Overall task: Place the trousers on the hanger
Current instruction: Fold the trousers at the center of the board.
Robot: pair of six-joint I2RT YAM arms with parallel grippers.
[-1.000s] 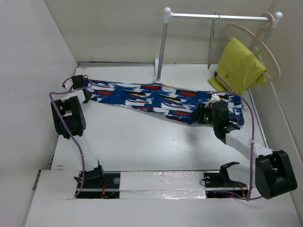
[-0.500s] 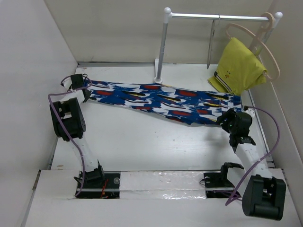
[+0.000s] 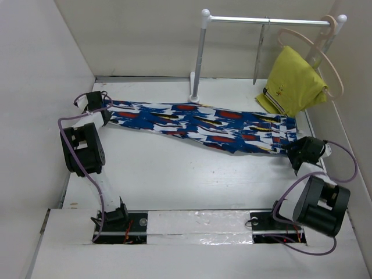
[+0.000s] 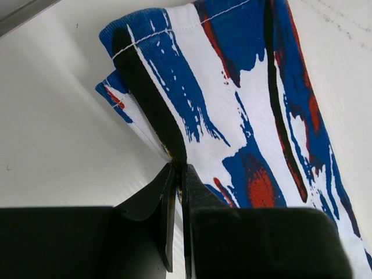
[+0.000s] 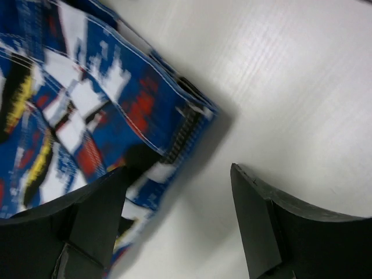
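The right gripper grips the near waist corner (image 3: 286, 151), opposite the held hem, next, to straighten and fold the trousers (image 3: 203, 125) for the hanger.
The trousers (image 3: 203, 125), blue-and-white print with red, black and yellow streaks, lie flat across the table from far left to right. My left gripper (image 3: 102, 110) is shut on the hem corner of the leg end (image 4: 174, 70), its jaws pinched together on the fabric edge (image 4: 177, 168). My right gripper (image 3: 299, 147) is open at the waist end; in the right wrist view (image 5: 179, 171) the waist corner lies just ahead of the left finger (image 5: 102, 203). The thin grey wire hanger (image 3: 260, 52) hangs edge-on from the rail.
A white-posted rail (image 3: 200, 55) stands at the back of the table. A pale beige hanger (image 3: 328, 55) carrying a yellow garment (image 3: 293, 81) hangs at its right end. White walls close in on the left and right.
My right arm has swung off the top of the trousers' waist and out to the right, now low beside the waist corner. The left gripper and trousers have stayed put.
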